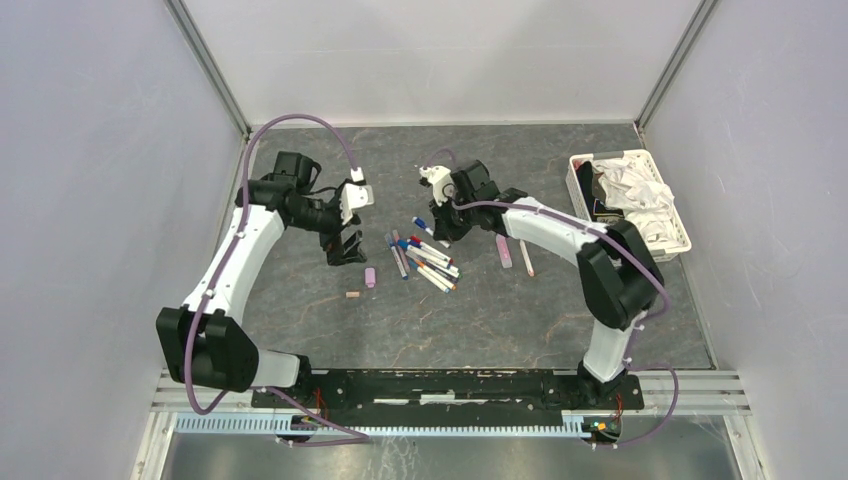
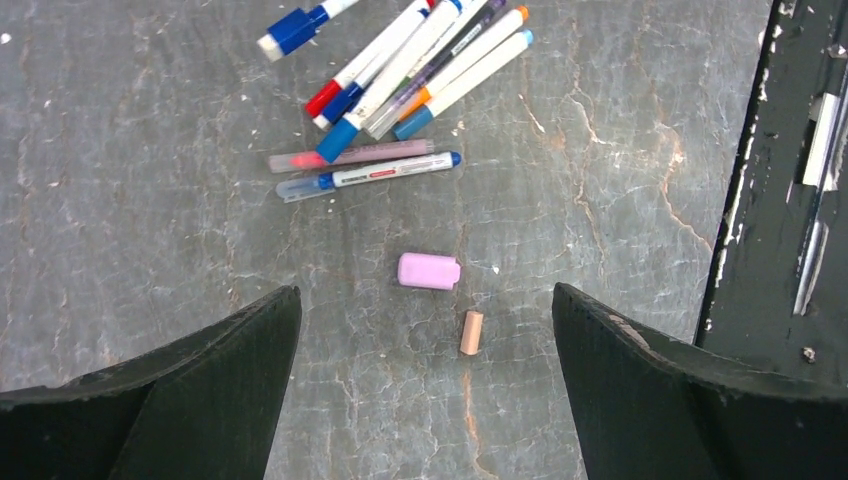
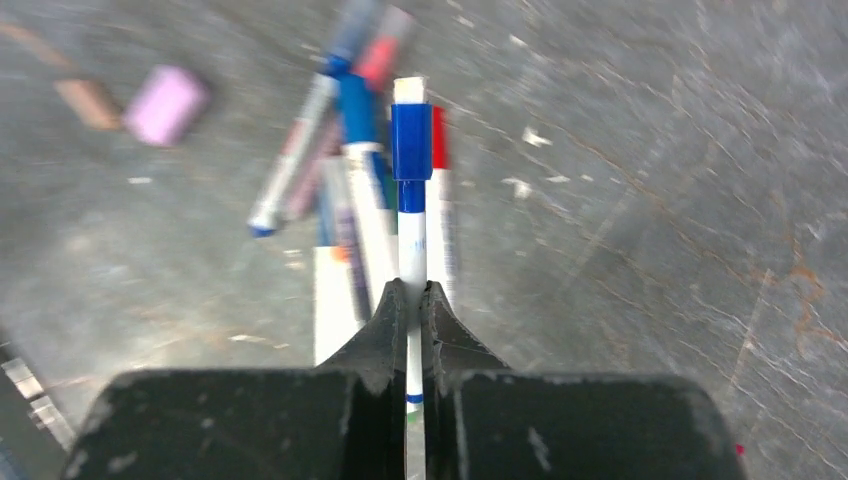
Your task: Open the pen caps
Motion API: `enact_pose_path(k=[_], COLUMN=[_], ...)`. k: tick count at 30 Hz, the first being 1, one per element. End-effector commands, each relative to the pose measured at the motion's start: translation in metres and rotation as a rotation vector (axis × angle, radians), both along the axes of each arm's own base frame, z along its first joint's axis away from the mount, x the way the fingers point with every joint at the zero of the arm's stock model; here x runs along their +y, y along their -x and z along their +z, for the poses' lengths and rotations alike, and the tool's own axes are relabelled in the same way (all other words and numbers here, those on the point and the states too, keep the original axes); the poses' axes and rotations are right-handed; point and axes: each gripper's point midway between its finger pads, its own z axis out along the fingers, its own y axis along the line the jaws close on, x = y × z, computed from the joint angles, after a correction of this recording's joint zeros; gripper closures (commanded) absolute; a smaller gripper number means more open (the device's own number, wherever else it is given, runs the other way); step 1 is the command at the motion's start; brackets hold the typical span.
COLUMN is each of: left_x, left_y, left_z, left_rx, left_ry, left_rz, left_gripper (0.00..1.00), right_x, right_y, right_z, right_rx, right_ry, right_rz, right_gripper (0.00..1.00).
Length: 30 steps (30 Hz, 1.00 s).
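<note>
I should next grab the blue cap (image 1: 420, 224) (image 2: 292, 31) with my left gripper and leave the pen's white body in my right gripper, to pull the pen open.
My right gripper (image 3: 413, 295) is shut on a white pen barrel whose blue cap (image 3: 411, 140) is still on it, held just above the pile of pens (image 1: 425, 258). In the top view it is at the pile's far end (image 1: 440, 228). A loose pink cap (image 2: 429, 271) and a small orange cap (image 2: 471, 332) lie on the table left of the pile, below my left gripper (image 2: 426, 296), which is open and empty above them. Both loose caps also show in the top view, pink (image 1: 370, 277) and orange (image 1: 351, 295). My left gripper (image 1: 345, 250) hovers just beyond them.
The pile holds several white pens with blue, red and orange caps (image 2: 400, 70). A pink pen (image 1: 503, 250) and a thin white one (image 1: 526, 258) lie to the pile's right. A white basket (image 1: 578, 190) of white cloth stands at the back right. Walls enclose the table.
</note>
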Motion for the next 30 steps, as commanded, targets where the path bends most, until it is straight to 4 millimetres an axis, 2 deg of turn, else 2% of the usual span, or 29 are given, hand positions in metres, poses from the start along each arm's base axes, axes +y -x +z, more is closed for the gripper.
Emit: enact_pose_path(k=[1,6,8,12,15,24,30], left_x=[-0.014,-0.026,-0.03,-0.035,-0.035,-0.036,-0.031], left_y=[0.004,0.004,0.004,0.008,0.014,0.04,0.042], left_z=[0.006,-0.004,-0.005,-0.006,-0.009,-0.023,-0.029], left_rx=[-0.137,-0.2,-0.205,-0.213,-0.201,-0.136,-0.148], left_ry=[0.034,-0.015,-0.019,-0.023,-0.031,-0.061,-0.104], left_rz=[-0.138,-0.207,-0.228,-0.26,-0.285,-0.367,-0.381], left_gripper=[0.0,0.0,0.0,0.0,0.04,0.3,0.55], right_x=[0.039,0.058,0.065,0.077,0.082,0.094,0.096], right_y=[0.043,0.09,0.101,0.113,0.117,0.119,0.118], right_z=[0.084,0.099,0.106,0.113,0.115,0.119,0.121], right_rx=[0.026,0.15,0.18,0.222,0.255,0.309,0.318], right_ry=[-0.261,-0.377,-0.415,-0.462,-0.484,-0.539,-0.546], right_rz=[0.179,0.328,0.375,0.446,0.477,0.51,0.513], right_gripper=[1.0,1.0,1.0,1.0,1.0,1.0,1.0])
